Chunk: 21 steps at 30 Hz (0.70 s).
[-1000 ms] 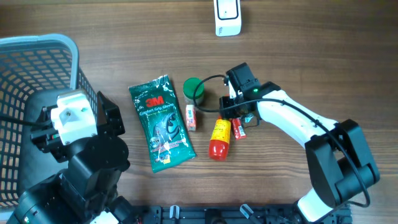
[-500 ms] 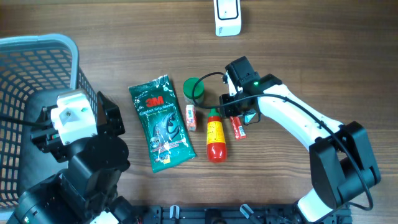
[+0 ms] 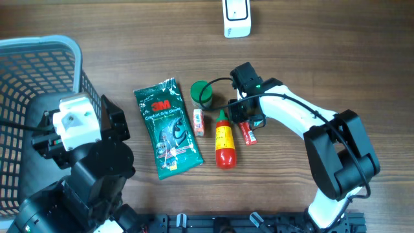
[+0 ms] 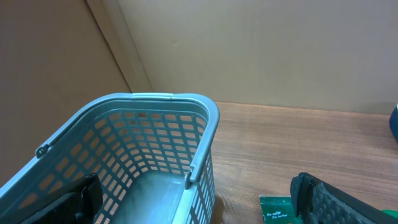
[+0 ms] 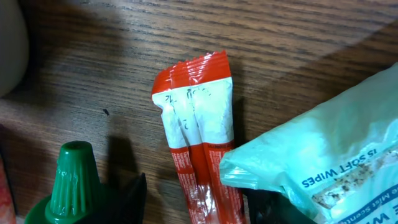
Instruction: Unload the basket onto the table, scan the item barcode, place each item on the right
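My fingers reach down on either side of the sachet pack in the right wrist view. My right gripper should close on the pack now.
A red-and-white sachet pack (image 5: pixel 198 134) lies flat on the wood, its lower part between the fingers of my right gripper (image 5: pixel 199 200). The jaws stand apart, with bare wood between the left finger (image 5: pixel 133 200) and the pack. In the overhead view the right gripper (image 3: pixel 248 120) hangs over that pack (image 3: pixel 248 134), beside a red sauce bottle (image 3: pixel 224 141) with a green cap (image 5: pixel 73 180). A pale green wipes packet (image 5: pixel 323 162) covers the right finger. The white scanner (image 3: pixel 237 17) stands at the far edge. My left gripper (image 4: pixel 196 194) is wide open above the basket rim (image 4: pixel 205 146), holding nothing.
A grey-blue basket (image 3: pixel 39 71) fills the left side. On the table lie a green 3M pouch (image 3: pixel 167 127), a small red-and-white packet (image 3: pixel 199 122) and a jar with a green round lid (image 3: pixel 202 92). The left arm (image 3: pixel 77 129) sits between basket and pouch.
The sauce bottle has swung from a tilt to nearly straight, its cap now left of the right gripper. The right gripper shifted slightly up-left. The left arm stayed still.
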Available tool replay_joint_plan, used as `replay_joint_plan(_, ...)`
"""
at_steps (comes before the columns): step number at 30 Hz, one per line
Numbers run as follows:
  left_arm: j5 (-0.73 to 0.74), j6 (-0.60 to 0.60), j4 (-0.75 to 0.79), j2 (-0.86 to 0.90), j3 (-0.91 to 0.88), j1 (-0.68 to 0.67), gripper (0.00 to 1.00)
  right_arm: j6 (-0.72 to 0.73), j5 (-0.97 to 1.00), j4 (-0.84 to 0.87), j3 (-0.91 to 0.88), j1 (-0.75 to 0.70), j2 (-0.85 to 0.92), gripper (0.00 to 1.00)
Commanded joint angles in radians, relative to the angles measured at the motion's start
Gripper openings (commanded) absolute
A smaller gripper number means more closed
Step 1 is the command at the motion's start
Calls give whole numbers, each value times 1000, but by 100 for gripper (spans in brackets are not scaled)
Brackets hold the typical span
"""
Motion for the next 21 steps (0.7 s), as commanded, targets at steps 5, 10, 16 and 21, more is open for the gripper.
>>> replay_joint_plan(5,2,9,3,2,1,-3,100,-14,-208,-18,2,-16,153,4)
replay_joint_plan(10,2,9,3,2,1,-3,100,269,-229,-28,31,-119,10,4)
replay_joint_plan(16,2,9,3,2,1,-3,100,1508,-209,-311,31,-172,-296,4)
replay_joint_plan(21,2,9,3,2,1,-3,100,1673,-287,-332,31,-142,-340,4)
